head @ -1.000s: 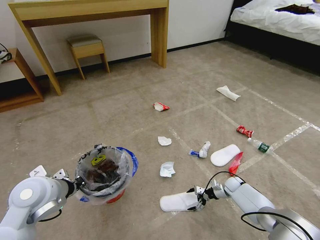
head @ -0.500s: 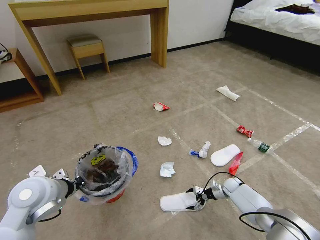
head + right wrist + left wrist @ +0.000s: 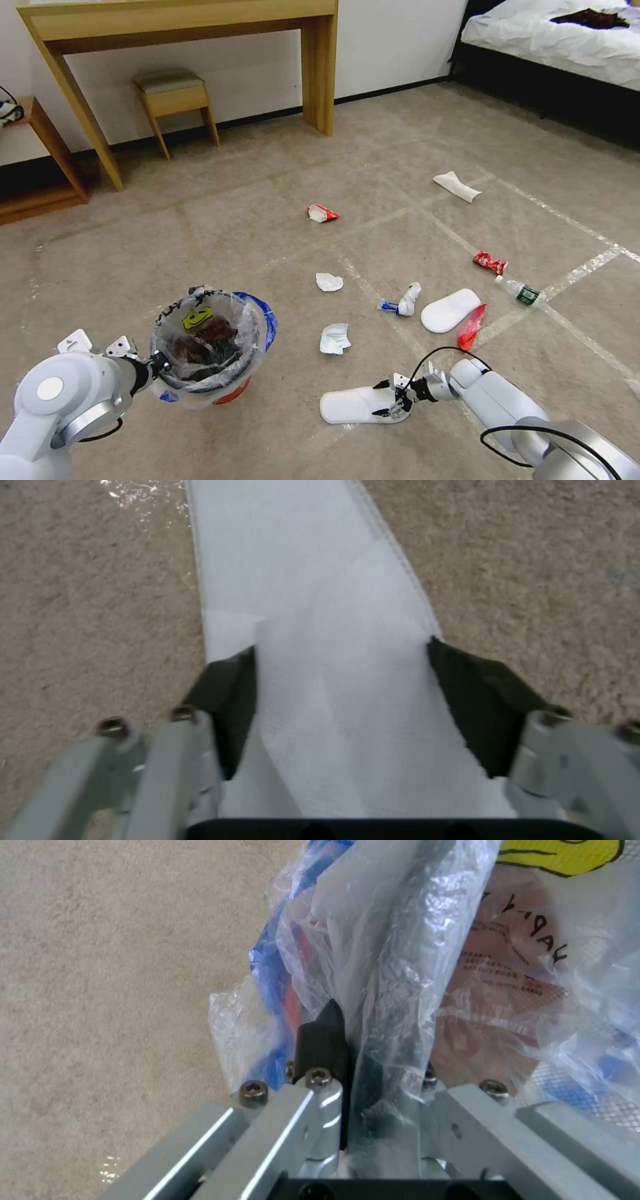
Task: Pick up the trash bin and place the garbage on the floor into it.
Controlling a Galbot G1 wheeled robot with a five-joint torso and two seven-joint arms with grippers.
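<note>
My right gripper grabs the slipper by its loose cloth toe cover (image 3: 391, 396) next, since the slipper's sole (image 3: 344, 407) lies flat on the carpet.
My left gripper (image 3: 157, 365) is shut on the rim of the trash bin (image 3: 207, 347), which is lined with a clear bag (image 3: 413, 940) and has a yellow smiley on its wall. My right gripper (image 3: 390, 400) is low over the floor (image 3: 233, 220), open, its fingers either side of one end of a white slipper (image 3: 353, 404) (image 3: 313, 605). More garbage lies beyond: a second slipper (image 3: 450, 310), red wrappers (image 3: 471, 327) (image 3: 490, 262), a small bottle (image 3: 523, 293), crumpled papers (image 3: 329, 282) (image 3: 335, 339) and a red-white wrapper (image 3: 322, 213).
A wooden desk (image 3: 313, 67) and a stool (image 3: 173, 93) stand against the far wall. A low wooden shelf (image 3: 40, 167) is at the left and a bed (image 3: 560, 40) at the far right. Shiny tape lines cross the carpet.
My right gripper has dropped a little around the slipper's end. The left arm and the bin have hardly moved.
</note>
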